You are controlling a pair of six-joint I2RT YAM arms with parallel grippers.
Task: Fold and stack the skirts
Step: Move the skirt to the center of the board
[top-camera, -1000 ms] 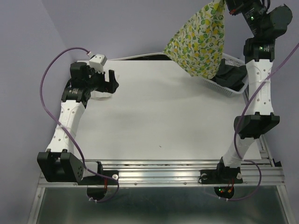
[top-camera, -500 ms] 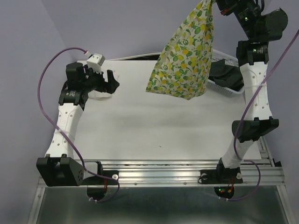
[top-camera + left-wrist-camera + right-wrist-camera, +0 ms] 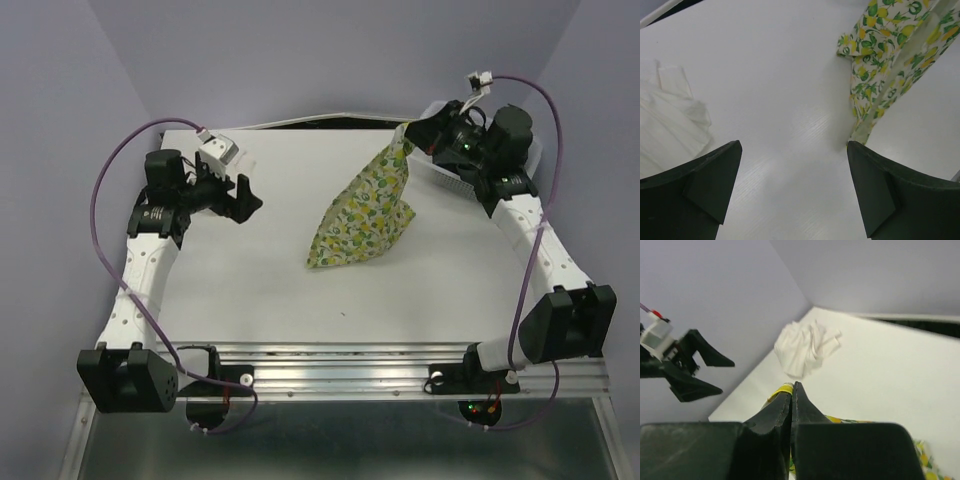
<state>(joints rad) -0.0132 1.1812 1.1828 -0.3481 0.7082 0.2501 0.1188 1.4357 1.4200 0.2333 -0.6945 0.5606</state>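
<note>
The lemon-print skirt (image 3: 365,212) has to be spread for folding, so my left gripper needs to grip it by its free corner (image 3: 314,261), at the other end of the edge that my right gripper holds.
The lemon-print skirt (image 3: 365,212) hangs from my right gripper (image 3: 408,132), which is shut on its top edge. Its lower part rests on the white table near the middle. In the right wrist view the jaws (image 3: 791,386) are pressed together with a yellow hem between them. My left gripper (image 3: 247,195) is open and empty over the table's left side, its fingers (image 3: 715,175) wide apart. The skirt (image 3: 880,55) lies ahead of it to the right. The plain white skirt (image 3: 667,125) lies crumpled at the far left, and also shows in the right wrist view (image 3: 805,347). The black skirt is hidden.
A bit of the white mesh basket (image 3: 448,180) shows behind my right arm at the back right. The purple walls close in the left and back sides. My left gripper (image 3: 727,375) shows in the right wrist view, left of the white skirt.
My right gripper has come down and to the left from high over the basket, bringing the lemon-print skirt onto the table's middle. My left gripper has shifted slightly toward it.
</note>
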